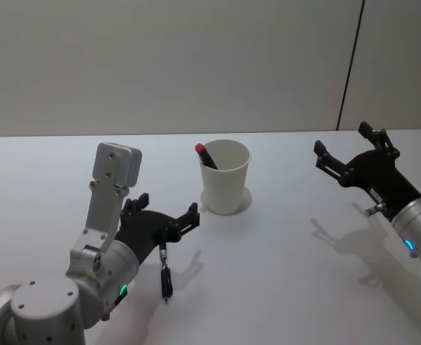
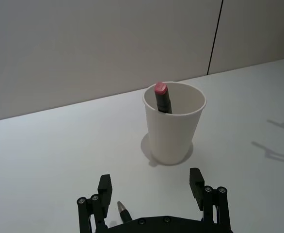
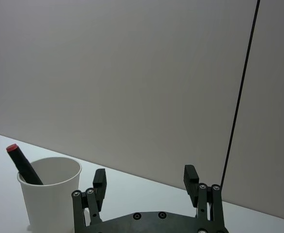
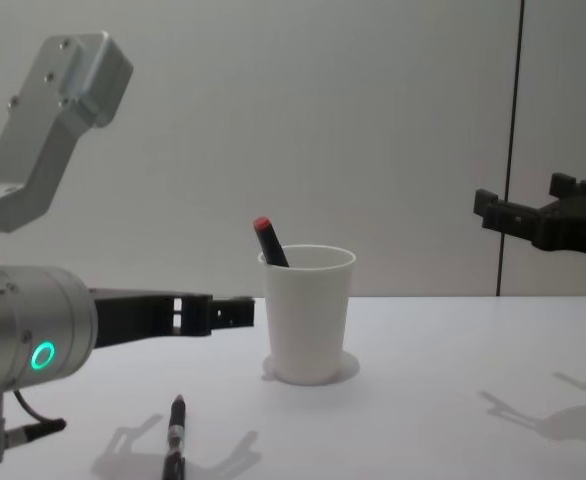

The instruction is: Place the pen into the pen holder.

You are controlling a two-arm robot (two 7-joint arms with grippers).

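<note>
The pen (image 4: 176, 442) is lying long and slim on the tabletop. The left gripper should grab the pen next by the clear body near its middle (image 4: 176, 436), so that it stays balanced.
The pen holder (image 1: 225, 180) (image 2: 172, 128) (image 3: 50, 196) (image 4: 308, 315) is a white paper cup standing upright mid-table. A black pen with a red cap (image 1: 205, 155) (image 2: 162, 96) (image 3: 22, 164) (image 4: 269, 241) leans inside it. A second, black pen (image 1: 165, 277) (image 4: 176, 442) lies flat on the table nearer to me; its tip (image 2: 124, 210) shows in the left wrist view. My left gripper (image 1: 169, 206) (image 2: 150, 180) (image 4: 213, 312) hovers open over that pen, pointing at the cup, holding nothing. Raised to the right of the cup, my right gripper (image 1: 342, 139) (image 3: 145, 174) (image 4: 525, 203) is open and empty.
The white table (image 1: 304, 287) reaches back to a plain grey wall with one dark vertical seam (image 1: 350, 65). The cup stands directly on the table, with its shadow around its base (image 1: 245, 203).
</note>
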